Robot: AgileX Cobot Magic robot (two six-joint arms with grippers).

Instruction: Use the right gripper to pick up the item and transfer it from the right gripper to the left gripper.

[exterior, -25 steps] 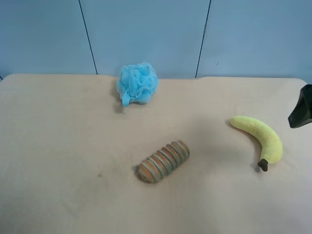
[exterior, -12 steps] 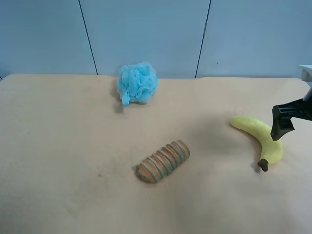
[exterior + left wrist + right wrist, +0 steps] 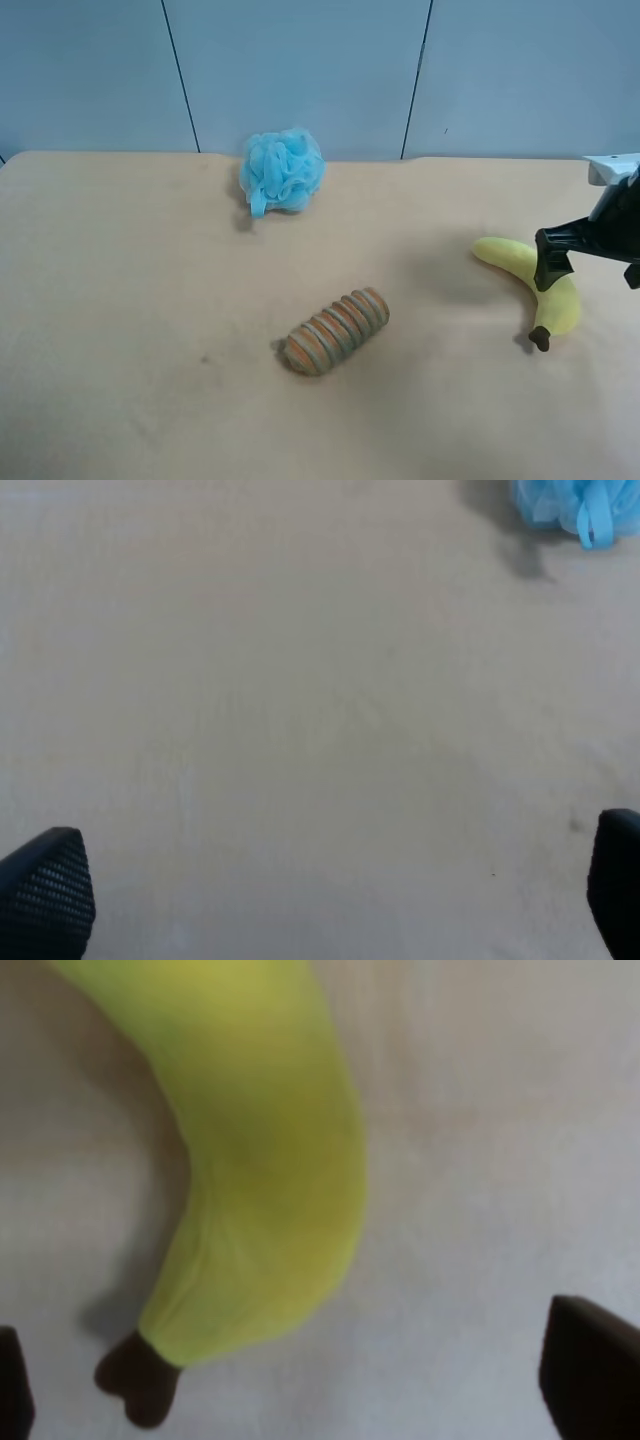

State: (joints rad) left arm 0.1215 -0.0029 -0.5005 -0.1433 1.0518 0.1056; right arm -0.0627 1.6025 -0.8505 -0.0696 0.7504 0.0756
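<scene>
I will grab the banana with my right gripper by its body near the stem (image 3: pixel 561 304), so that the banana's blunt end (image 3: pixel 494 251) stays free for my left gripper.
The yellow plush banana (image 3: pixel 520 262) lies on the tan table at the exterior high view's right, its dark stem tip (image 3: pixel 540 340) toward the front. It fills the right wrist view (image 3: pixel 260 1160). The right gripper (image 3: pixel 590 260) hangs over the banana's middle, open, with one black finger (image 3: pixel 552 256) in front of the fruit. Its fingertips (image 3: pixel 590 1370) stand wide apart either side of the stem end; I cannot tell whether they touch it. The left gripper (image 3: pixel 320 900) is open over bare table. It does not show in the exterior high view.
An orange-and-grey striped roll (image 3: pixel 336 330) lies at the table's middle. A fluffy light-blue pouf (image 3: pixel 282 172) sits at the back, and its edge shows in the left wrist view (image 3: pixel 580 505). A blue panelled wall stands behind the table.
The right gripper has come in from the exterior high view's right edge and moved leftward over the banana. The banana, roll and pouf have not moved.
</scene>
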